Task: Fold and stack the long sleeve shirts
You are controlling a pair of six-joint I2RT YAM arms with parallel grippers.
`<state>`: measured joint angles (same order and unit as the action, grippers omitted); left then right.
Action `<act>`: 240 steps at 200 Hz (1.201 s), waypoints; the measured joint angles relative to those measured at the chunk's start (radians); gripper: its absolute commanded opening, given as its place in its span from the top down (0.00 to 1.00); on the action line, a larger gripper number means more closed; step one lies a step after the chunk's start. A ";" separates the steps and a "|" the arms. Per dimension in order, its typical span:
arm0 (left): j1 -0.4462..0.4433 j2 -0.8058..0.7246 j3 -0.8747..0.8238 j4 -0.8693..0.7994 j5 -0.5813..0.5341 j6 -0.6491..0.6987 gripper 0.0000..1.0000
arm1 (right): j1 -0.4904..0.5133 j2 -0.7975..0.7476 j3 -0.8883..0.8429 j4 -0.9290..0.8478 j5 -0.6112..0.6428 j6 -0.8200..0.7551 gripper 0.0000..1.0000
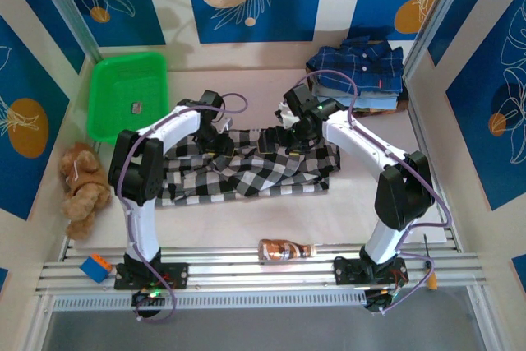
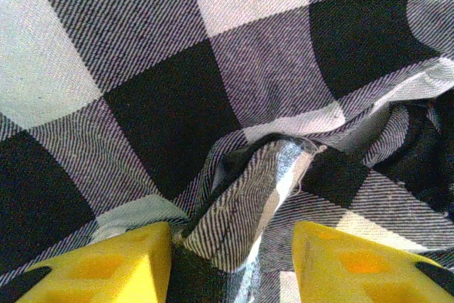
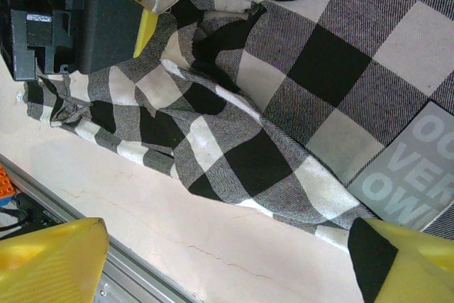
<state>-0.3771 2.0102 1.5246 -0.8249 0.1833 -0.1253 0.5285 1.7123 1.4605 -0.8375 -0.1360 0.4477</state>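
Observation:
My left gripper grips the checked shirt's raised fold at its loose edge [image 1: 223, 157] [image 2: 237, 238] next. Then I draw that cloth out flat for folding.
The black-and-white checked long sleeve shirt [image 1: 246, 168] lies rumpled across the middle of the table. My left gripper [image 1: 215, 139] is low over its upper left part. In the left wrist view its yellow fingers [image 2: 135, 257] stand apart, and the left gripper [image 2: 230, 246] is open around a raised fold of the checked cloth [image 2: 248, 189]. My right gripper [image 1: 289, 133] hovers over the shirt's upper right. In the right wrist view the right gripper [image 3: 227, 235] is wide open above the shirt's edge [image 3: 284, 168] and bare table. Folded shirts [image 1: 362, 70], a navy blue one on top, sit at the back right.
A green basket [image 1: 127, 92] stands at the back left and a brown plush toy [image 1: 82, 187] lies at the left edge. A brown bottle [image 1: 286, 249] and an orange-and-blue block [image 1: 96, 267] rest on the front rail. A grey label [image 3: 415, 168] shows on the shirt.

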 measured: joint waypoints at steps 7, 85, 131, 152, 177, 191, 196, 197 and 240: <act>0.000 0.000 0.000 0.003 0.000 -0.002 0.51 | 0.000 0.000 0.000 0.000 0.000 0.000 0.12; 0.000 -0.001 -0.001 0.024 0.011 -0.026 0.51 | 0.000 0.001 0.000 0.000 0.000 0.000 0.12; -0.002 -0.017 -0.002 0.025 0.011 -0.027 0.53 | 0.000 0.001 0.000 0.000 0.000 0.000 0.12; -0.009 -0.029 -0.002 0.025 0.011 -0.030 0.57 | 0.000 0.001 0.000 0.000 0.000 0.000 0.13; -0.020 -0.038 -0.012 0.033 0.014 -0.039 0.66 | 0.000 0.001 0.000 0.000 0.000 0.000 0.13; -0.024 -0.038 -0.018 0.033 0.015 -0.043 0.70 | 0.000 0.001 0.000 0.000 0.000 0.000 0.13; -0.025 -0.038 -0.019 0.033 0.014 -0.042 0.71 | 0.000 0.001 0.000 0.000 0.000 0.000 0.13; -0.025 -0.038 -0.019 0.032 0.015 -0.043 0.72 | 0.000 0.001 0.000 0.000 0.000 0.000 0.13; -0.027 -0.038 -0.021 0.032 0.006 -0.047 0.90 | 0.000 0.001 0.000 0.000 0.000 0.000 0.13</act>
<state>-0.4046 1.9724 1.5036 -0.7929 0.1894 -0.1726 0.5282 1.7130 1.4605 -0.8375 -0.1356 0.4477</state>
